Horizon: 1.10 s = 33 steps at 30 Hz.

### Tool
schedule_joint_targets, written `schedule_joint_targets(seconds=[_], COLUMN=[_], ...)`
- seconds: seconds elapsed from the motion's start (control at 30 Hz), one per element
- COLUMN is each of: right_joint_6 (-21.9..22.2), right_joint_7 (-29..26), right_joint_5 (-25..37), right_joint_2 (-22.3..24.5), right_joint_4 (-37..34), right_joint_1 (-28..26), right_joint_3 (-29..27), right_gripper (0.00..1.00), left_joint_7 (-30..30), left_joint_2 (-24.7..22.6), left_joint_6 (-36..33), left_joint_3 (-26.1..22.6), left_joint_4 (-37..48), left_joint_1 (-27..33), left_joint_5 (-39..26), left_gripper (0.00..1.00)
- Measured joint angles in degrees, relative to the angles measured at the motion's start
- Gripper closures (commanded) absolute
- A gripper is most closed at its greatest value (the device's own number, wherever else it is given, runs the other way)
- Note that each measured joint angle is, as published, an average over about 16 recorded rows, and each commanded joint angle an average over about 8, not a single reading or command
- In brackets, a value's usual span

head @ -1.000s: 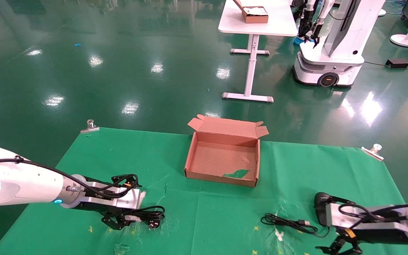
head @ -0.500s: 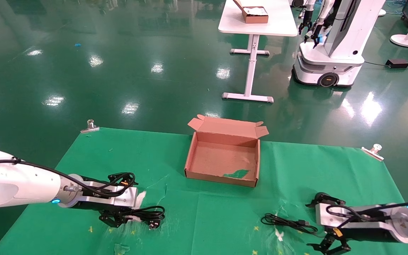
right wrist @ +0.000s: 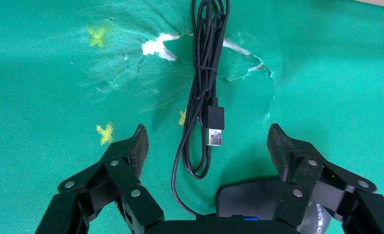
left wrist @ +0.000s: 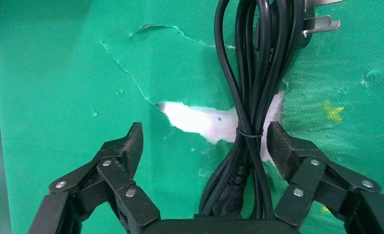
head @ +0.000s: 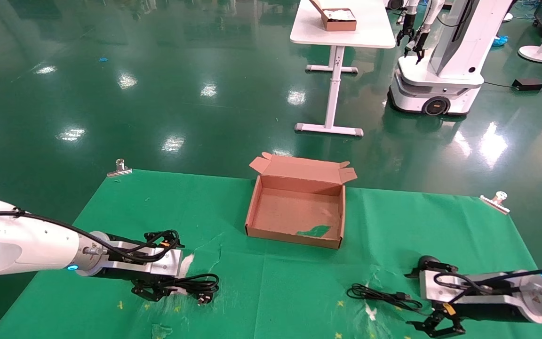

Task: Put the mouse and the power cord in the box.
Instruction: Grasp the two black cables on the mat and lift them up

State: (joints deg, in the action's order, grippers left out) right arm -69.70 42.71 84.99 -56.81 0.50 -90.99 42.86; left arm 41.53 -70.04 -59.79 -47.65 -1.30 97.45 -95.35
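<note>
Its long loops stretch out both ways, so my left gripper should next grip the power cord's tied middle (left wrist: 249,134) to box it.
The open salmon-brown box (head: 271,214) stands mid-table with a green patch on its floor. The coiled black power cord (head: 200,284) lies at the front left. My left gripper (head: 167,288) is low over it and open. In the left wrist view the power cord (left wrist: 251,97) runs between the spread fingers, close beside one finger (left wrist: 280,148). At the front right my right gripper (head: 412,299) is open over the black mouse (head: 425,262). In the right wrist view the mouse (right wrist: 258,197) lies near the palm, beside one pad, its thin cable (right wrist: 202,92) and USB plug (right wrist: 214,127) stretching ahead.
Metal clips (head: 119,168) (head: 496,199) pin the green cloth at its back corners. The cloth is torn, showing white (left wrist: 200,122) under the cord. Beyond the table stand a white table (head: 341,28) with a small brown box and another robot (head: 440,61).
My right gripper has dropped and moved in over the mouse, now covering most of it. My left gripper has shifted slightly over the power cord.
</note>
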Motion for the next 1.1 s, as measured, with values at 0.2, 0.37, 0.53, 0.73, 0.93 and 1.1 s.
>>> schedule_joint_targets(seconds=[0.2, 0.37, 0.53, 0.73, 0.93, 1.1], right_joint_6=[-0.1, -0.1, -0.1, -0.1, -0.1, -0.2], right_joint_7=[0.0, -0.1, -0.1, -0.1, -0.1, -0.1], right_joint_5=[0.0, 0.0, 0.0, 0.0, 0.0, 0.0], right_joint_2=[0.1, 0.1, 0.1, 0.1, 0.1, 0.2], right_joint_4=[0.1, 0.2, 0.2, 0.2, 0.2, 0.3], right_joint_1=[0.0, 0.0, 0.0, 0.0, 0.0, 0.0], right_joint_3=[0.0, 0.0, 0.0, 0.0, 0.0, 0.0], right_gripper=[1.0, 1.0, 1.0, 1.0, 1.0, 1.0], left_joint_7=[-0.1, -0.2, -0.2, -0.2, -0.3, -0.3], left_joint_2=[0.0, 0.0, 0.0, 0.0, 0.0, 0.0], left_joint_6=[0.0, 0.0, 0.0, 0.0, 0.0, 0.0], left_joint_3=[0.0, 0.0, 0.0, 0.1, 0.1, 0.1], left_joint_4=[-0.1, -0.1, -0.1, -0.2, -0.2, -0.2], left_joint_1=[0.0, 0.0, 0.0, 0.0, 0.0, -0.1], left_joint_5=[0.0, 0.0, 0.0, 0.0, 0.1, 0.1], left_gripper=[1.0, 1.0, 1.0, 1.0, 1.0, 1.0])
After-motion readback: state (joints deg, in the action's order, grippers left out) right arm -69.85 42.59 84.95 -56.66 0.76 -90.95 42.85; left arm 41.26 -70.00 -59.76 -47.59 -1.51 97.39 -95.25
